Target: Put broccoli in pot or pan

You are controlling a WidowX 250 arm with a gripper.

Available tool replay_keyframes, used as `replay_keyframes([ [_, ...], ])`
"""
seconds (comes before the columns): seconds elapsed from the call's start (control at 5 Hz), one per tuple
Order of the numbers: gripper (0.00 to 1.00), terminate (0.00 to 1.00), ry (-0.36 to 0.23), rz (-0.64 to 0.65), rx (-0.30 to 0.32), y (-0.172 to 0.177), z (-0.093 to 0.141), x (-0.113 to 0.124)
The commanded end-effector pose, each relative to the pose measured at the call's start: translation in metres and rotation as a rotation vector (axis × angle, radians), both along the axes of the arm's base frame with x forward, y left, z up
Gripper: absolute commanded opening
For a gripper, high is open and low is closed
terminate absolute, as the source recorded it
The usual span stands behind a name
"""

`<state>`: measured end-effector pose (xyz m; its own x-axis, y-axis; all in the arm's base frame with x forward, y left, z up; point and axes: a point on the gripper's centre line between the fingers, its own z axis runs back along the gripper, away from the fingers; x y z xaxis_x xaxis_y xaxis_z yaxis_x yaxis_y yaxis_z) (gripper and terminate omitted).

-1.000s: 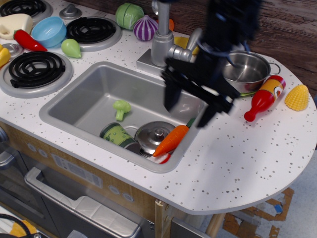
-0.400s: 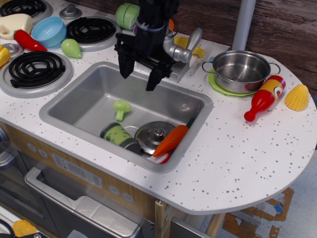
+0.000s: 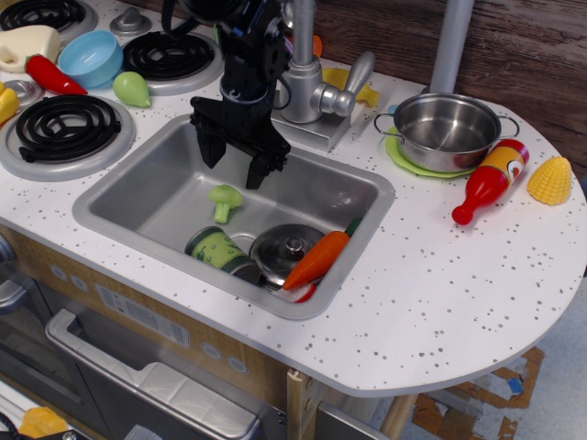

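The broccoli should go into the pot [image 3: 449,130]. My gripper should next grab the broccoli by its floret head [image 3: 226,195] for that.
The small light-green broccoli [image 3: 224,200] lies on the floor of the grey sink [image 3: 138,174], left of middle. My black gripper [image 3: 235,163] hangs open just above and slightly behind the broccoli, with its two fingers pointing down and spread. It holds nothing. The shiny steel pot [image 3: 449,130] with two loop handles stands empty on a green mat at the back right of the counter, far from the gripper.
In the sink's front lie a green can [image 3: 218,251], a domed steel lid [image 3: 286,251] and an orange carrot [image 3: 317,260]. The faucet [image 3: 305,69] stands right behind the gripper. A red bottle [image 3: 490,181] and yellow corn [image 3: 549,180] lie right of the pot. Stove burners, a blue bowl and a green pear are at left.
The gripper has swung from beside the pot leftward across the faucet and come down into the sink above the broccoli. The broccoli and pot have not moved.
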<state>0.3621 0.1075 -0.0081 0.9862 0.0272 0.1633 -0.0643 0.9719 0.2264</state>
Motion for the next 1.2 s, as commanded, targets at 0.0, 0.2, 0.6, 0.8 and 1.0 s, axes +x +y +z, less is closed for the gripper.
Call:
replay_keyframes([
  [0.0,1.00,0.00,-0.035,0.004,-0.013,0.011,0.005,0.001],
  [0.2,1.00,0.00,-0.050,0.013,-0.011,0.011,-0.003,0.000],
  [0.6,1.00,0.00,-0.059,-0.023,-0.058,0.017,-0.027,-0.004],
  [0.8,1.00,0.00,-0.086,-0.032,-0.072,0.024,-0.039,0.000],
  [1.0,1.00,0.00,-0.104,-0.018,-0.102,0.022,-0.045,0.003],
])
